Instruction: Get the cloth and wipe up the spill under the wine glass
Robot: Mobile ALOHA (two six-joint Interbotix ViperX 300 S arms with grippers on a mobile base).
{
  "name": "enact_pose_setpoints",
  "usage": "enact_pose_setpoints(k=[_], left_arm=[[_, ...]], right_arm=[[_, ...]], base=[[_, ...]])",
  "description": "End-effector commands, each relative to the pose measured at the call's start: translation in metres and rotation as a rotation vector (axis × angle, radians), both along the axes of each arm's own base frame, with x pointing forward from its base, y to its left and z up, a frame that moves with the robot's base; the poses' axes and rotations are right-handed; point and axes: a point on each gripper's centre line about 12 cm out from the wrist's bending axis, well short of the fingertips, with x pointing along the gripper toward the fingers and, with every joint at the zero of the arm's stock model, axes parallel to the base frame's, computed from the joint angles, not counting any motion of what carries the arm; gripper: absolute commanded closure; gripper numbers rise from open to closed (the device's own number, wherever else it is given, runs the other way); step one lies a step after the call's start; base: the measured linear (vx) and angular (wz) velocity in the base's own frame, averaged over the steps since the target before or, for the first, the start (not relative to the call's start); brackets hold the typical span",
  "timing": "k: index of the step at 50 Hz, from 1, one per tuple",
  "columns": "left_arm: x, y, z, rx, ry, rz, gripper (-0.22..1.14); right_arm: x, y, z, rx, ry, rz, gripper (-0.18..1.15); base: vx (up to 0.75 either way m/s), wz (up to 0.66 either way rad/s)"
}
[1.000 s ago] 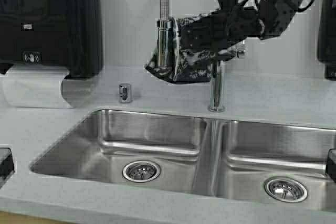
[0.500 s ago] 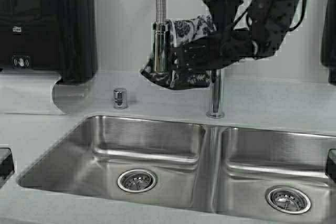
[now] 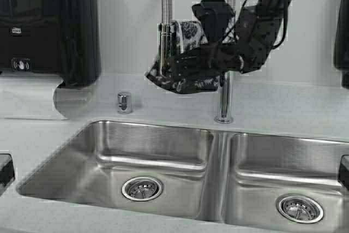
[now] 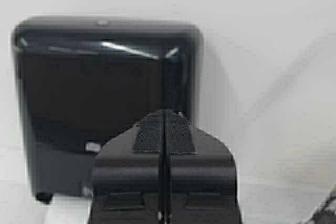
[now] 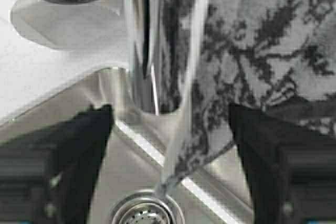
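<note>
The spill under the wine glass needs wiping up, so my right gripper will next grab the cloth by its pale hanging fold (image 5: 181,124).
The cloth (image 3: 191,32), dark with a whitish floral pattern, hangs over the faucet's horizontal holder arm beside the chrome spray head (image 3: 165,45). My right gripper (image 3: 182,66) reaches in from the right at the cloth's height. In the right wrist view it is open (image 5: 170,114), its fingers (image 5: 84,135) spread wide with a hanging fold of the cloth (image 5: 252,51) between them, not pinched. My left gripper (image 4: 164,116) is shut and empty, parked facing the black dispenser. The wine glass and the spill are out of view.
A double steel sink (image 3: 218,151) lies in front, with the faucet post (image 3: 223,99) behind its divider. A black paper towel dispenser (image 3: 49,20) with a hanging sheet (image 3: 32,99) is at left, a chrome button (image 3: 125,102) on the counter, and another dark dispenser (image 3: 342,25) at right.
The robot's base moved at first, shifting the scene left and down. My right gripper then slid left along the cloth, toward the spray head.
</note>
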Motion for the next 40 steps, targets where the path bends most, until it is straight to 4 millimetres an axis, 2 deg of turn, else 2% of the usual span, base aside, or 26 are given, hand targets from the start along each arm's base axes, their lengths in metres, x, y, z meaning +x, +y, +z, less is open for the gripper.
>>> enact_pose_setpoints(k=[1,10,11,13,18,24,31,40], left_arm=[[0.002,0.0,0.002,0.002,0.002,0.002,0.89],[0.002,0.0,0.002,0.003,0.002,0.002,0.89],[0.002,0.0,0.002,0.002,0.002,0.002,0.89],[0.002,0.0,0.002,0.002,0.002,0.002,0.89],[0.002,0.0,0.002,0.0,0.002,0.002,0.89],[0.002,0.0,0.001,-0.001,0.003,0.001,0.89],[0.002,0.0,0.001,-0.003,0.003,0.001,0.89],[0.002,0.0,0.002,-0.005,0.002,0.001,0.89]], right_arm=[[0.005,0.004,0.013,0.021,-0.038,0.002,0.28],[0.004,0.004,0.013,0.017,-0.038,0.002,0.98],[0.004,0.004,0.014,0.018,-0.04,0.002,1.01],[0.004,0.004,0.015,0.019,-0.044,0.003,1.0],[0.004,0.004,0.029,0.035,-0.073,0.003,0.89],[-0.002,0.001,0.064,0.07,-0.159,0.006,0.9],[-0.014,-0.006,0.13,0.097,-0.337,0.012,0.9],[-0.034,-0.017,0.228,0.119,-0.592,-0.002,0.9]], base=[[0.0,0.0],[0.0,0.0],[-0.01,0.0],[-0.01,0.0],[-0.01,0.0],[-0.01,0.0],[-0.02,0.01],[-0.03,0.01]])
